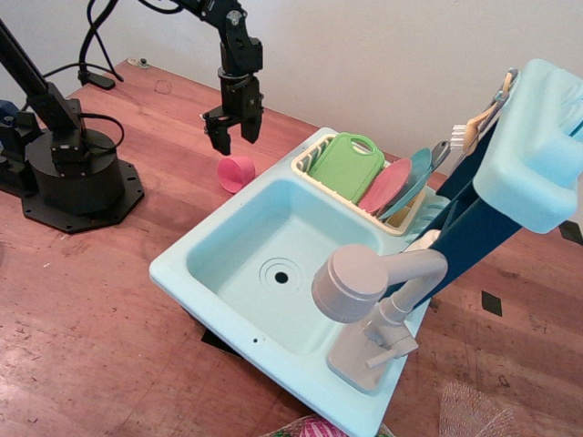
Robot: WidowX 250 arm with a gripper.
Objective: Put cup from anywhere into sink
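Observation:
I will grab the pink cup by its side (240, 173) with my gripper next, to put it into the turquoise sink.
The pink cup (237, 172) lies on its side on the wooden table, just beyond the far left corner of the turquoise sink (209, 238). Its open mouth faces left. My gripper (233, 138) hangs above the cup with its black fingers pointing down and spread apart, empty. It is a short gap above the cup and not touching it. The sink basin is bare, with a round drain (281, 277) and a pale grey faucet (378, 291) at the near right.
A cream dish rack (314, 173) on the sink's far side holds a green cutting board (344, 166), a pink plate (386, 186) and a teal plate. A light blue shelf (533, 150) stands at the right. The arm's black base (71, 177) sits at the left.

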